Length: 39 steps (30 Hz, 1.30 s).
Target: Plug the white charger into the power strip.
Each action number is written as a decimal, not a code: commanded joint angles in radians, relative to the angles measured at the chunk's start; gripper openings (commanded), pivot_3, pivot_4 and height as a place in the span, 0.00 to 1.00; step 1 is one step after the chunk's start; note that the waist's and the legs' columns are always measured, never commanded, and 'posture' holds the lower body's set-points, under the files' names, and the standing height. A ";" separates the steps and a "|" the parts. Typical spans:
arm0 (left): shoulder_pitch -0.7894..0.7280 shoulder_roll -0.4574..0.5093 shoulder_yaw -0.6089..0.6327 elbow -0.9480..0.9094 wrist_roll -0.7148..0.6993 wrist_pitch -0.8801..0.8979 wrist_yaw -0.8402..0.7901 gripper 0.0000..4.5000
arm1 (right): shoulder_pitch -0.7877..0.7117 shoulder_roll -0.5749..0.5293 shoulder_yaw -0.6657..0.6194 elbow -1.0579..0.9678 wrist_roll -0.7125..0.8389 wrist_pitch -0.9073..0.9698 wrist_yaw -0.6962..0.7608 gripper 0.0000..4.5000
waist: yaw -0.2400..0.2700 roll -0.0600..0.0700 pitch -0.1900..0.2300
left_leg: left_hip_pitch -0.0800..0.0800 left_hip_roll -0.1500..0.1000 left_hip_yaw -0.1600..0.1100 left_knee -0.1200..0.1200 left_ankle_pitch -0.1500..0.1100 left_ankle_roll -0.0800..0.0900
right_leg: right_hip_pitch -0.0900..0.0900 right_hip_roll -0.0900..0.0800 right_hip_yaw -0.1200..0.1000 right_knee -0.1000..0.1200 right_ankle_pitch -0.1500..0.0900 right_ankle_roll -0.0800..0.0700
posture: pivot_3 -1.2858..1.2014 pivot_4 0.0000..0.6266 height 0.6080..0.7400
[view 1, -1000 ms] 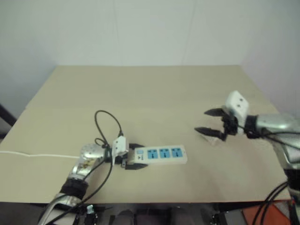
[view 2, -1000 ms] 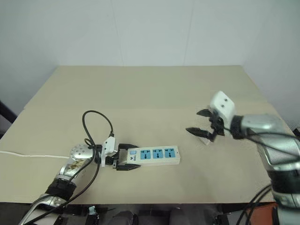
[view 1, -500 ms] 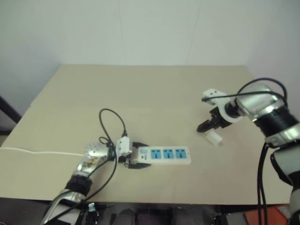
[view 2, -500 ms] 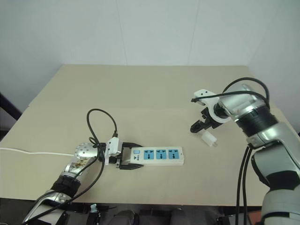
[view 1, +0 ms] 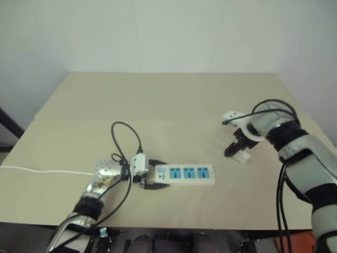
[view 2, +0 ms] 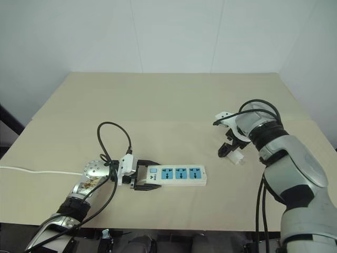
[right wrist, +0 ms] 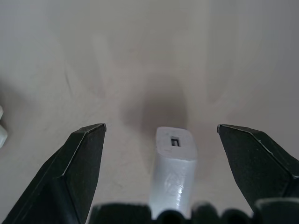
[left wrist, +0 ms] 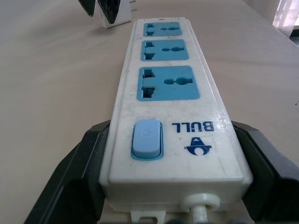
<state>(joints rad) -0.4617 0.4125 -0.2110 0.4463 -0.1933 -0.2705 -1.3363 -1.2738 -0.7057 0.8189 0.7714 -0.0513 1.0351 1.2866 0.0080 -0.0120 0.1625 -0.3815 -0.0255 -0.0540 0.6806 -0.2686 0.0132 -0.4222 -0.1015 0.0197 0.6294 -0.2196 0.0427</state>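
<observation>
Next, my right gripper takes hold of the white charger by its USB-port end [view 1: 241, 155], so its prongs stay free to enter a blue socket [view 1: 189, 173].
The power strip [view 1: 185, 174], a flat white bar with three blue sockets, lies on the tan table [view 1: 168, 100] near its front edge. My left gripper [view 1: 157, 175] is shut on its switch end, and the left wrist view shows a black finger [left wrist: 77, 179] against each side of the strip [left wrist: 166, 116]. To the right, the small white charger [view 1: 243, 157] lies on the table, apart from the strip. My right gripper [view 2: 227, 149] points down over it and is open. In the right wrist view the charger [right wrist: 174, 163] sits between the wide-spread fingers [right wrist: 79, 161], touching neither.
The strip's thin white cord [view 1: 42, 172] runs off the table's left edge. A black cable [view 1: 125, 138] loops above my left wrist. The table's front edge is close below the strip, and a pale wall stands behind the table.
My right gripper has turned from level to pointing down and has sunk over the charger. The left gripper and the strip have kept still. The camera shifted slightly.
</observation>
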 commanded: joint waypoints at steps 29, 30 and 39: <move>-0.010 0.012 -0.043 0.048 0.045 0.038 -0.028 0.74 | 0.082 0.035 -0.486 -0.189 0.023 -0.136 -0.141 0.25 | -0.014 0.001 -0.003 | 0.001 0.000 0.000 0.000 0.000 0.000 | 0.000 0.000 0.000 0.001 0.000 0.000 | 0.52 0.24 1.00; -0.012 0.012 -0.043 0.051 0.046 0.037 -0.029 0.74 | 0.099 0.041 -0.575 -0.246 0.074 -0.161 -0.162 0.25 | -0.014 0.001 -0.003 | 0.000 0.000 0.000 0.000 0.000 -0.001 | -0.001 0.000 0.000 0.001 0.000 0.000 | 0.52 0.24 1.00; -0.041 0.029 -0.050 0.077 0.046 0.047 -0.050 0.74 | 0.560 0.109 -0.835 -0.789 0.334 -0.436 -0.156 0.25 | -0.004 -0.003 -0.005 | 0.000 0.001 -0.001 0.000 0.000 0.000 | 0.002 0.000 -0.002 -0.001 0.001 0.001 | 0.52 0.24 1.00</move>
<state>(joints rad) -0.5117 0.4240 -0.2334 0.4887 -0.1937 -0.2398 -1.3759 -0.7305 -0.5993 -0.0011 0.0800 0.2356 0.6650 1.1136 0.0037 -0.0151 0.1570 -0.3820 -0.0249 -0.0551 0.6804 -0.2685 0.0132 -0.4206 -0.1013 0.0185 0.6285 -0.2188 0.0441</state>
